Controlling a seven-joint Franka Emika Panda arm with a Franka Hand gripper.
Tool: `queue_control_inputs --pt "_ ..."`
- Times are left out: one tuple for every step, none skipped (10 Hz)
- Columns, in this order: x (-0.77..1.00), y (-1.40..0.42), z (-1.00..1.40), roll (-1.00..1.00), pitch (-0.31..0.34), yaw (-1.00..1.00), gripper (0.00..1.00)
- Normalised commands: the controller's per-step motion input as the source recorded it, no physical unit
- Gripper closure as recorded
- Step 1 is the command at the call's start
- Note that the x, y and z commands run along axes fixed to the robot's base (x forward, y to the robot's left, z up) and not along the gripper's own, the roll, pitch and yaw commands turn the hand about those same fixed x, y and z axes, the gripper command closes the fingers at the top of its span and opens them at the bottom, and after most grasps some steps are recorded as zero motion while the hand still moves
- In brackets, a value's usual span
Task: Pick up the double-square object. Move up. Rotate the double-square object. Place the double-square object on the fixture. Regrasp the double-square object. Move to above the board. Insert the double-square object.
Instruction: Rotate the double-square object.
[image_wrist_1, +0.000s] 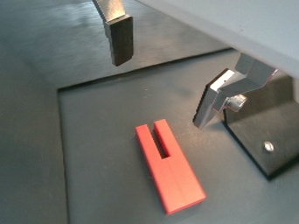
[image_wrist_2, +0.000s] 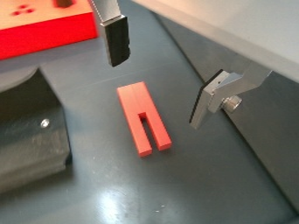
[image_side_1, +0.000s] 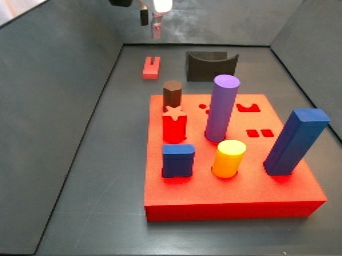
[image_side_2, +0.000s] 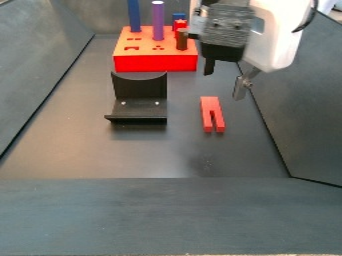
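Note:
Next, my gripper grabs the red double-square bar by its slotted end, leaving its solid end (image_side_1: 151, 74) (image_wrist_1: 181, 192) free.
The double-square object (image_wrist_1: 170, 166) (image_wrist_2: 142, 118) is a slim red bar with a slot at one end. It lies flat on the dark floor (image_side_1: 152, 67) (image_side_2: 213, 112). My gripper (image_wrist_1: 163, 87) (image_wrist_2: 158, 90) hangs open above it with nothing between its fingers, and both side views (image_side_1: 156, 28) (image_side_2: 223, 76) show it clear of the bar. The dark fixture (image_wrist_1: 274, 131) (image_wrist_2: 30, 131) (image_side_1: 207, 65) (image_side_2: 138, 95) stands beside the bar. Beyond it is the red board (image_wrist_2: 47, 31) (image_side_1: 227, 195) (image_side_2: 134, 60).
On the board stand a purple cylinder (image_side_1: 221, 105), a tall blue block (image_side_1: 297, 140), a yellow peg (image_side_1: 230, 158), a brown peg (image_side_1: 173, 95), a short red peg (image_side_1: 175, 125) and a small blue cube (image_side_1: 178, 160). Grey walls (image_side_1: 80, 70) enclose the floor.

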Motion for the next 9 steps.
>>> queue_control_inputs --pt "0.04 0.0 -0.03 0.0 -0.016 1.0 0.0" --pt "0.04 0.0 -0.03 0.0 -0.016 1.0 0.0" --pt "0.04 0.0 -0.03 0.0 -0.018 1.0 0.0" --pt "0.04 0.0 -0.03 0.0 -0.019 1.0 0.0" --pt "0.04 0.0 -0.03 0.0 -0.021 1.0 0.0" --pt "0.04 0.0 -0.03 0.0 -0.022 1.0 0.0" --pt "0.04 0.0 -0.03 0.0 -0.025 1.0 0.0" --pt "0.04 0.0 -0.03 0.0 -0.027 1.0 0.0" --pt "0.04 0.0 -0.03 0.0 -0.031 1.0 0.0"
